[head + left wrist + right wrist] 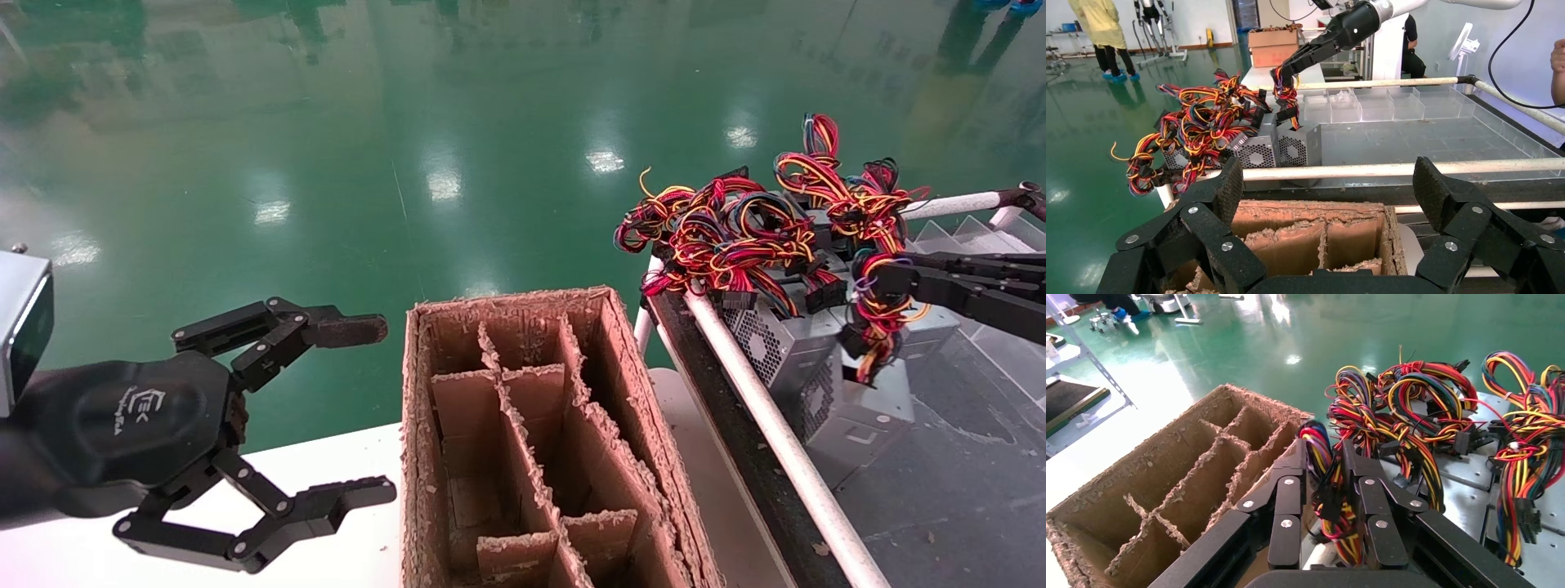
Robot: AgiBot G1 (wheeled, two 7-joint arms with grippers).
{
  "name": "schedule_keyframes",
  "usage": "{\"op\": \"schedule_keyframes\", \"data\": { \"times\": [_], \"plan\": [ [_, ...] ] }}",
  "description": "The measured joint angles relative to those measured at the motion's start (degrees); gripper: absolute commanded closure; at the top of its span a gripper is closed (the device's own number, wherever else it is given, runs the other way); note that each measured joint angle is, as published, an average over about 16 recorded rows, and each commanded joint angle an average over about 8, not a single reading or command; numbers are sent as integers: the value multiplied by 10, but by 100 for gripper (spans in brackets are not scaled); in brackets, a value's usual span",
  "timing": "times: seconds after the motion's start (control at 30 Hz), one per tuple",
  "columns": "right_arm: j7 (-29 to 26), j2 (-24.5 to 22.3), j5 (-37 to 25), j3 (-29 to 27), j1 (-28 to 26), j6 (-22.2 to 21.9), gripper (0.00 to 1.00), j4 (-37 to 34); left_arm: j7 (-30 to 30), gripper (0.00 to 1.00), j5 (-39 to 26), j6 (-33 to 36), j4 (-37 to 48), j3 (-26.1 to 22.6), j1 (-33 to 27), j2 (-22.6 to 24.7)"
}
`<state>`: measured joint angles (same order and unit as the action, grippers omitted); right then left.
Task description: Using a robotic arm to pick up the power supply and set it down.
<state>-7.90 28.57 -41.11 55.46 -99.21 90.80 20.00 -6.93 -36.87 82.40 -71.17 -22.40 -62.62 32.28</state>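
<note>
My right gripper should release the power supply now, because the lower edge of the power supply rests on the grey work surface and the supply would stay there.
My right gripper reaches in from the right over the cluster of grey metal boxes and is shut on a red-yellow-black wire bundle. The bundle hangs from its fingers down to a grey power supply with a honeycomb grille. In the left wrist view the right gripper holds the wires above that power supply; its underside is hidden behind a rail, so I cannot tell whether it is off the surface. My left gripper is parked open, left of the cardboard box.
A worn cardboard box with dividers stands in the middle. A white rail edges the grey work surface on the right. More power supplies with tangled wires crowd its far left corner. Clear plastic trays line the back.
</note>
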Motion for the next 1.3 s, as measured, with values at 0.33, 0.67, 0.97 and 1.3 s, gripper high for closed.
{"op": "schedule_keyframes", "data": {
  "times": [0.33,0.67,0.97,1.3],
  "plan": [
    [9,2,18,9,-4,-1,0,-18,0,0,0,0,0,0,0,0],
    [25,3,52,-7,6,-4,0,-27,0,0,0,0,0,0,0,0],
    [27,9,58,-49,44,-10,0,23,0,0,0,0,0,0,0,0],
    [17,19,46,-114,106,-17,0,119,0,0,0,0,0,0,0,0]
  ]
}}
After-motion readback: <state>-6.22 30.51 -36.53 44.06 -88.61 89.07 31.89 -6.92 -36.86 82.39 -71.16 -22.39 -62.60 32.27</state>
